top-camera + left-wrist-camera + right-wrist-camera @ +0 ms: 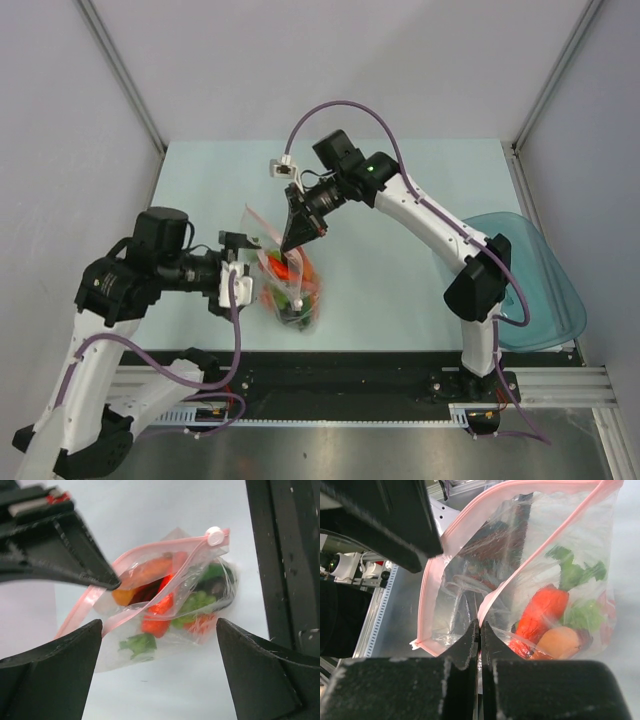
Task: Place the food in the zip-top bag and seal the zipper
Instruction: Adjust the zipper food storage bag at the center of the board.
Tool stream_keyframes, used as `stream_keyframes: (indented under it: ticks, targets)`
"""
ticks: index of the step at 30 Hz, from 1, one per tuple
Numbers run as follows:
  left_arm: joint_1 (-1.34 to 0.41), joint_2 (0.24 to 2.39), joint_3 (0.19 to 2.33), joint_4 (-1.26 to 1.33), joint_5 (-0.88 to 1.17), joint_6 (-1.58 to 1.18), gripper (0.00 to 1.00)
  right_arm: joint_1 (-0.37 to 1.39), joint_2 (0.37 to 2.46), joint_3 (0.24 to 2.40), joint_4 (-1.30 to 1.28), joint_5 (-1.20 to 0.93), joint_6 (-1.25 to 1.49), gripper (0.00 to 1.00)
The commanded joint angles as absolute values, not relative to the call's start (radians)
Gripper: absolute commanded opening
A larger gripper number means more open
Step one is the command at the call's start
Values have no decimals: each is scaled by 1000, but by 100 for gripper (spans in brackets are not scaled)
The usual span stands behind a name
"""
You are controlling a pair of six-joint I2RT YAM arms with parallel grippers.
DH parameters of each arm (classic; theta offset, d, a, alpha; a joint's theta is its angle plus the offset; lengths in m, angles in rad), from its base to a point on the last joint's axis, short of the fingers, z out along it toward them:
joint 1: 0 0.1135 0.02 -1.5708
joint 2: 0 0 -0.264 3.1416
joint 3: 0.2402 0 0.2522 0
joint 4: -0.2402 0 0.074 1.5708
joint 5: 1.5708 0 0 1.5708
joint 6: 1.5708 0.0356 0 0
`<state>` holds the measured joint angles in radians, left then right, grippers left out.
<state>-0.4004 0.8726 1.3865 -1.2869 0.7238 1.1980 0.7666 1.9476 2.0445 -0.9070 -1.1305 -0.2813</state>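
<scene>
My left gripper should next pinch the zip-top bag's pink-red zipper edges (296, 291) beside the white slider (215, 536). The slider then stays free for sealing the bag.
The zip-top bag (288, 288) lies at the table's middle left, its mouth partly open. Inside are the food pieces: a carrot (543, 609), an orange-red round fruit (561, 642), green grapes (587, 616) and a dark piece (216, 586). My right gripper (294, 240) is shut on the pink-red zipper (492, 596) at one lip and holds the mouth up (480, 628). The zipper's white slider (215, 536) sits at the strip's near end. My left gripper (250, 272) is open and empty just left of the bag, the bag (170, 605) between and beyond its fingers (55, 670).
A teal translucent bowl (540, 290) sits at the right edge of the table, beside the right arm's base. The black rail (340, 375) runs along the near edge. Grey walls close in the table on the left, back and right.
</scene>
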Motion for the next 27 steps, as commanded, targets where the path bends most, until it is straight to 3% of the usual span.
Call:
stream_keyframes:
  ticks: [1, 16, 27]
  targets:
    - [-494, 865, 1370, -1318, 640, 1457, 99, 776, 1974, 2100, -862, -1173, -218, 0]
    - [-719, 966, 1275, -1123, 535, 1606, 94, 811, 2019, 2097, -750, -1213, -66, 0]
    - [-828, 1038, 1269, -1219, 428, 1709, 76, 845, 2042, 2106, -683, -1238, 31, 0]
